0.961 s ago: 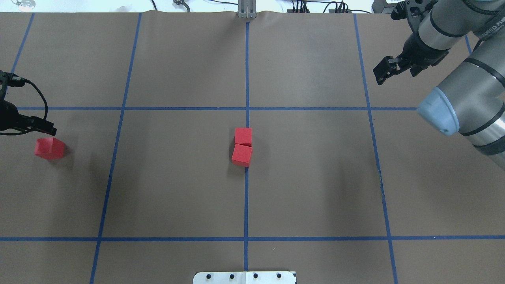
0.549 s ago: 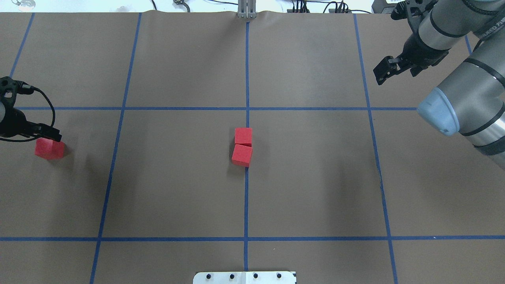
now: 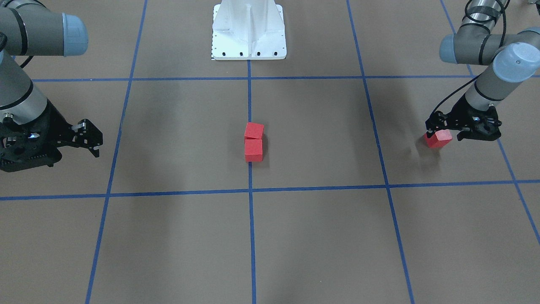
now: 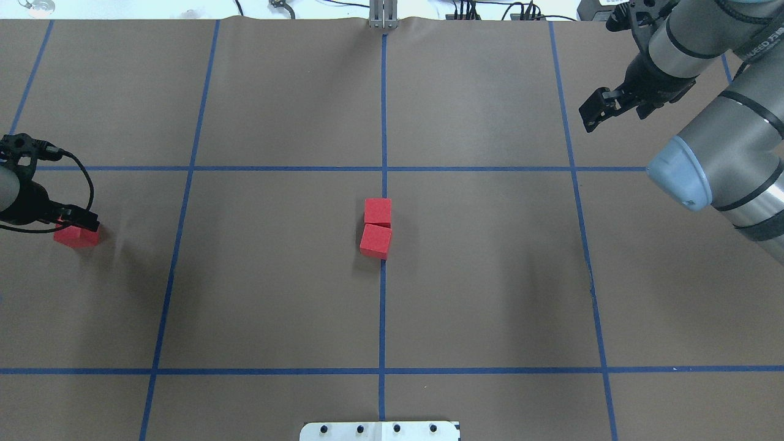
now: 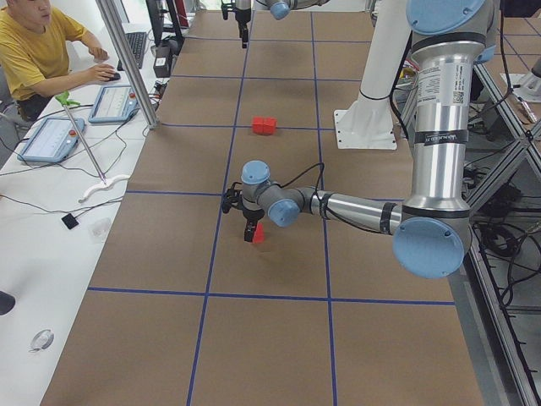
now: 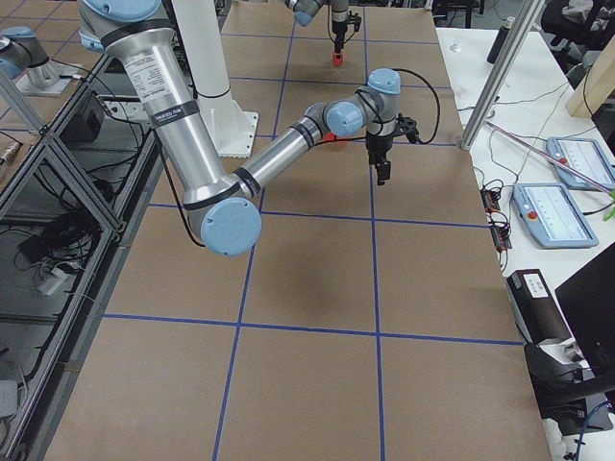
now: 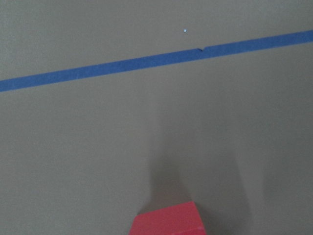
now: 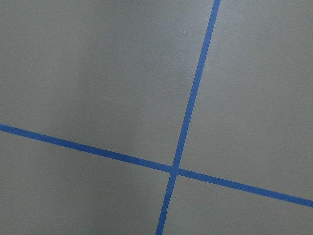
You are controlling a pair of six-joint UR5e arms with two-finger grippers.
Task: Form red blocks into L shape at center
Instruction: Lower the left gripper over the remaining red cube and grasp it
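Observation:
My left gripper grabs the third red block by its opposite sides next, to form the red L at the center.
Two red blocks [image 4: 378, 211] [image 4: 375, 241] touch in a short column on the center patch [image 4: 441, 269], at the middle blue line. They also show in the front view [image 3: 254, 130] [image 3: 253, 150]. The third red block [image 4: 75, 237] [image 3: 439, 139] lies far out on the left side. My left gripper [image 4: 78, 220] [image 3: 444, 132] is open and low over it, its fingers still just above the block. The left wrist view shows the block's top [image 7: 168, 223] at the bottom edge. My right gripper [image 4: 591, 112] [image 3: 93, 142] is open, empty and raised at the far right.
The white metal base [image 3: 249, 33] [image 4: 380, 430] stands at the robot's edge of the table. Blue tape lines divide the brown surface into squares. An operator [image 5: 38, 51] sits at a side desk beyond the table.
My left gripper has moved toward the third block and lowered over it, its top still showing just below the gripper tips in the overhead view. The right gripper and the two middle blocks have stayed put.

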